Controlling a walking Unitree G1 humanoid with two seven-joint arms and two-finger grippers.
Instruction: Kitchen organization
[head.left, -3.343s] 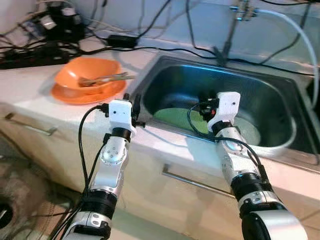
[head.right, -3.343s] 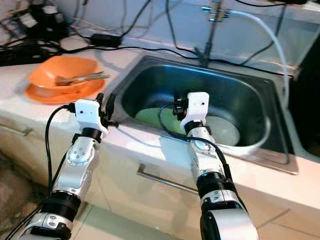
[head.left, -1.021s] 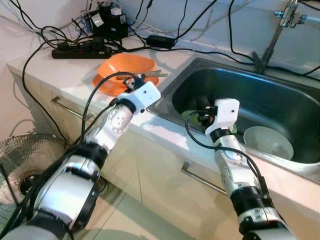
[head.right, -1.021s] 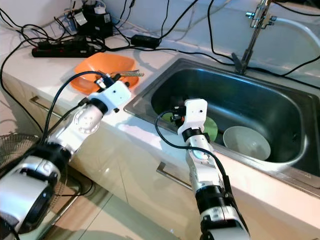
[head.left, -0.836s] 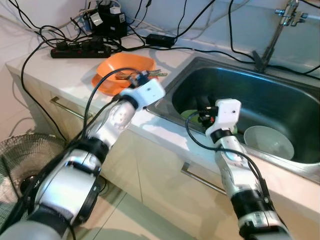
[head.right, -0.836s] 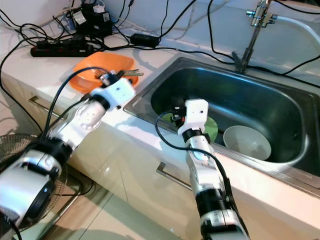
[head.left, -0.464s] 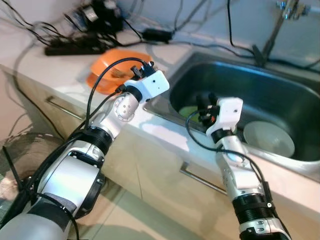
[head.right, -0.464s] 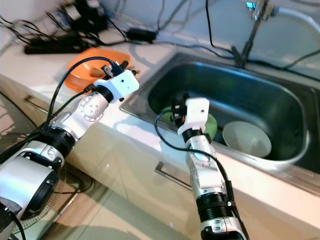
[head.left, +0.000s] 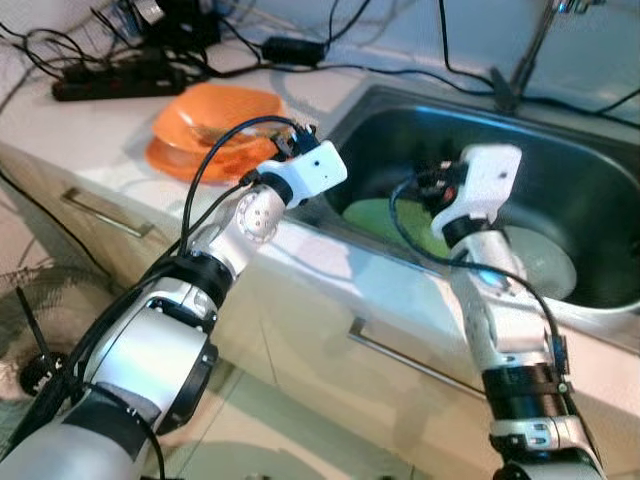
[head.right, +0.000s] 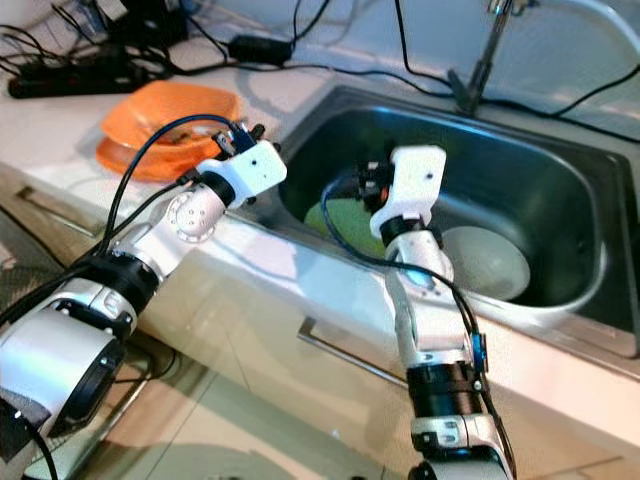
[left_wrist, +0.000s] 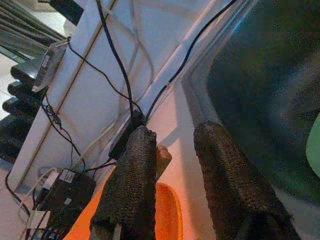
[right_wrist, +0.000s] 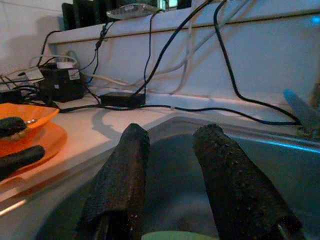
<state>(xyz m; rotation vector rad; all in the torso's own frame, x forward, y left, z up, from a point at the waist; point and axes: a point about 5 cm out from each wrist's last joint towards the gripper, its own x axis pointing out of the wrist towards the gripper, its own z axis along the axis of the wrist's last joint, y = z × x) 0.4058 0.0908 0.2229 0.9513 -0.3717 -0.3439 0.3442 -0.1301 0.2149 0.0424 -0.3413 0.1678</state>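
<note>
My left gripper should next grab the thin utensil by its wooden end, which sticks out past the orange bowl's rim. The sides of the bowl surround the rest of the utensil.
An orange bowl sits on an orange plate on the counter left of the steel sink, with wooden utensils in it. A green plate and a white bowl lie in the sink. My left gripper hovers open between the orange bowl's rim and the sink's near left corner; in the left wrist view its fingers hold nothing. My right gripper hangs open over the green plate, and the gap between its fingers is empty.
A power strip, an adapter and several black cables cover the back of the counter. The tap's pipe rises behind the sink. Cabinet handles run along the front below. A fan stands on the floor at left.
The camera has shifted and leaned closer. My right gripper has risen higher above the green plate. My left gripper stays near the orange bowl's rim.
</note>
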